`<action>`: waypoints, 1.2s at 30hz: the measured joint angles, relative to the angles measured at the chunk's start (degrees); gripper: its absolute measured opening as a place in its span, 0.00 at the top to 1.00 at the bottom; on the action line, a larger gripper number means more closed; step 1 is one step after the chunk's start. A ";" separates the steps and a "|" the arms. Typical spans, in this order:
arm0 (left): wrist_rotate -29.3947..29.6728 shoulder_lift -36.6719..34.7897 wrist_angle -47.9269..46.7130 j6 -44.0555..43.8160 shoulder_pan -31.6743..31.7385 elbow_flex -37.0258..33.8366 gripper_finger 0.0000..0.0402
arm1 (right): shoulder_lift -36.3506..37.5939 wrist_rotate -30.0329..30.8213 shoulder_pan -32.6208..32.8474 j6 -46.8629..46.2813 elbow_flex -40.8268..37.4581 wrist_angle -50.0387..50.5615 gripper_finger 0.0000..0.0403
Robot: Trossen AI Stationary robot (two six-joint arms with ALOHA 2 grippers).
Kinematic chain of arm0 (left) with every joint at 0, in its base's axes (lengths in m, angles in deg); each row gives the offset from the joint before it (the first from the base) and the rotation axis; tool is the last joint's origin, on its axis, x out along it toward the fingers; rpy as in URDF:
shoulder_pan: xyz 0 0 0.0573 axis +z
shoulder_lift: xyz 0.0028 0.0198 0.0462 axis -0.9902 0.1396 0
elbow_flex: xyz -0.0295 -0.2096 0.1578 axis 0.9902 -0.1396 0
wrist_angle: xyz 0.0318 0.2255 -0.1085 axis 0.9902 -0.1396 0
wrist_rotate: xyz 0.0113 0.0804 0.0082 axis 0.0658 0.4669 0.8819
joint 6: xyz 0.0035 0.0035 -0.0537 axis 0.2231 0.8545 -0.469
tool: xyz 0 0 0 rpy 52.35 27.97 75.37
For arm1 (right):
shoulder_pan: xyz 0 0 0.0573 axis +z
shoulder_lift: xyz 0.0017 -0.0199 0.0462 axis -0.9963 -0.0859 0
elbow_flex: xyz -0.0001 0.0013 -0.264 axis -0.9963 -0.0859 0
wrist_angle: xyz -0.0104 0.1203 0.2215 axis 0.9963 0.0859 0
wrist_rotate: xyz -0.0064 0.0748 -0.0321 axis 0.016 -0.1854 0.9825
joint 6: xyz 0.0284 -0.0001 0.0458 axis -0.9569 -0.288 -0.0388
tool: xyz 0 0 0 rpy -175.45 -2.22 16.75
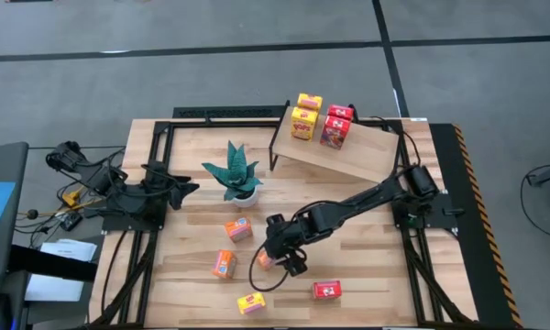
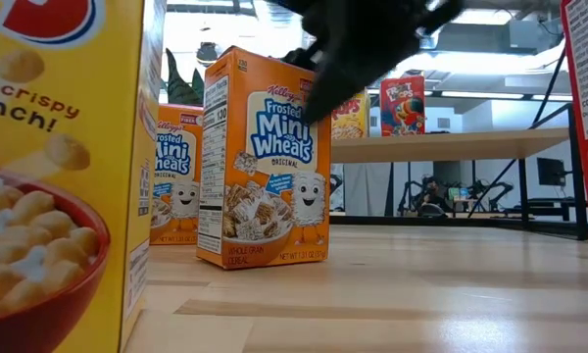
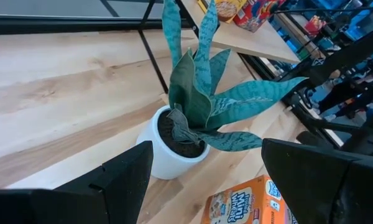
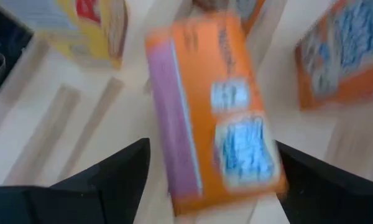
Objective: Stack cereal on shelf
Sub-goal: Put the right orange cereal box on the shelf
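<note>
The robot's right gripper should close on the orange cereal box (image 1: 263, 262). The fingers are on either side of the box, so they would catch the box if they closed now.
My right gripper (image 1: 275, 254) is open and hangs over an orange cereal box (image 1: 263, 262) near the table's middle front. In the right wrist view its fingers stand on either side of that box (image 4: 221, 106); the low view shows the box (image 2: 265, 157) standing upright on the table. Two more orange boxes (image 1: 238, 229) (image 1: 224, 264), a yellow one (image 1: 250, 302) and a red one (image 1: 326, 291) sit on the tabletop. Two yellow (image 1: 304, 115) and two red boxes (image 1: 336, 126) stand on the shelf (image 1: 371, 154). My left gripper (image 1: 191, 189) waits open at the left, facing the plant.
The teal plant in its white pot (image 1: 236, 176) stands between the left arm and the shelf, close in front of my left gripper (image 3: 206, 149). The shelf's black legs (image 1: 277, 147) rise at the far right. Cables lie off the table's left edge (image 1: 69, 179).
</note>
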 joint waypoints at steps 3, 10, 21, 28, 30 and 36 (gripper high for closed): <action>0.04 0.00 0.00 0.54 0.00 0.00 0.27 | -0.40 0.00 0.00 -1.39 0.11 0.06 0.19; 0.11 0.00 -1.29 0.13 0.00 0.00 0.27 | 0.16 0.11 0.00 0.24 0.88 1.68 0.22; 0.09 0.00 -1.38 0.39 0.00 0.00 0.27 | 0.14 -0.02 0.04 3.47 1.11 2.07 0.35; 0.09 0.00 -1.47 0.41 0.00 0.00 0.27 | 0.14 -0.27 0.04 3.75 1.11 2.24 0.52; 0.13 0.00 -1.77 0.39 0.00 0.00 0.27 | 0.14 -0.33 0.04 3.64 1.12 2.54 0.56; 0.15 0.00 -2.62 -0.03 0.00 0.00 0.27 | 2.54 -1.90 -0.40 0.29 1.11 5.53 0.60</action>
